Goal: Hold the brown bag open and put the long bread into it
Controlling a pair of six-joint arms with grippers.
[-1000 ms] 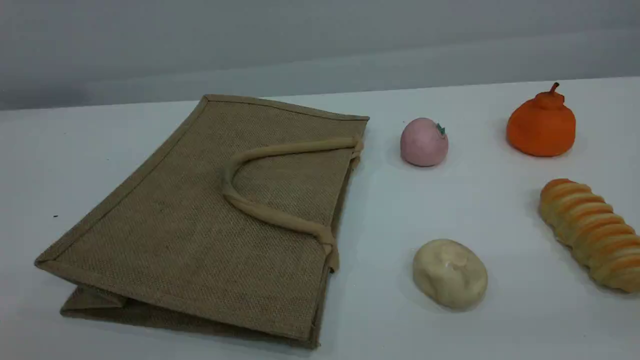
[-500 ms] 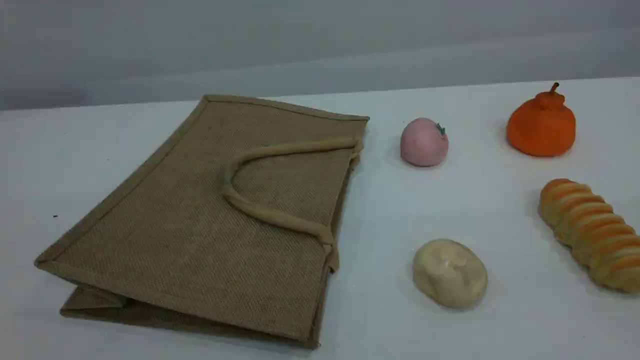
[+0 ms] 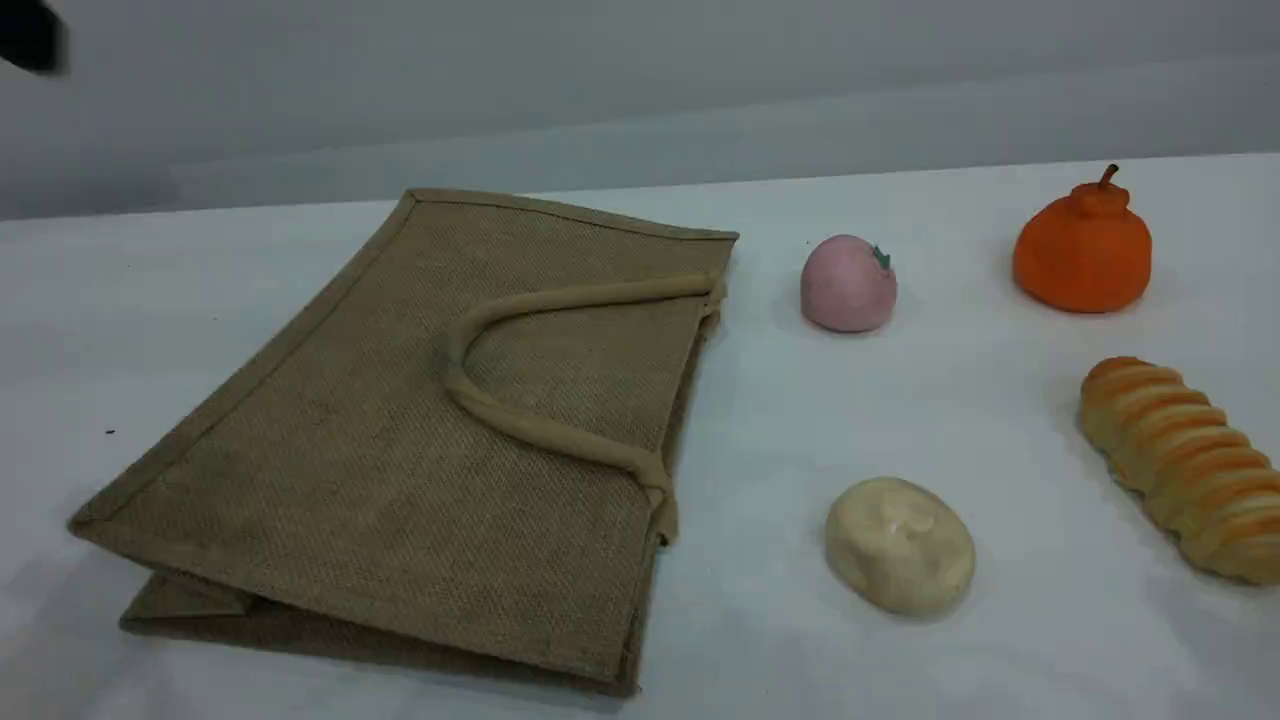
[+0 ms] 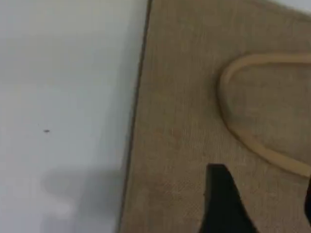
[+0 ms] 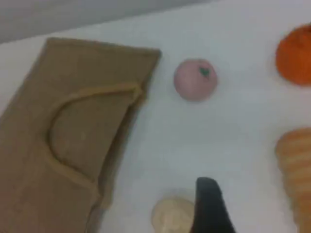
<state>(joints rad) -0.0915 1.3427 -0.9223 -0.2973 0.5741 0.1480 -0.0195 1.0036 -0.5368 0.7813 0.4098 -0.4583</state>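
The left gripper picks up the brown bag by the raised loop handle next, since the bag lies flat and closed.
The brown bag [image 3: 430, 430] lies flat and closed on the white table, its beige loop handle [image 3: 530, 425] resting on top and its mouth facing right. The long bread [image 3: 1180, 470], golden with orange ridges, lies at the right edge, well apart from the bag. My left gripper [image 4: 265, 208] hovers open over the bag [image 4: 194, 121] near the handle [image 4: 252, 141], nothing between its fingers. My right gripper [image 5: 252, 218] stands open and empty above the table between the bag [image 5: 63, 145] and the long bread [image 5: 296, 165]; one dark fingertip [image 5: 209, 208] shows.
A pale round bun [image 3: 900, 545] sits right of the bag's mouth, with a pink fruit [image 3: 848, 284] behind it. An orange pear-shaped fruit [image 3: 1083, 245] stands at the back right. A dark part of the left arm [image 3: 30, 35] shows in the top left corner.
A dark part of the left arm has come into the scene view's top left corner. The bag, the bread and the other items have not moved.
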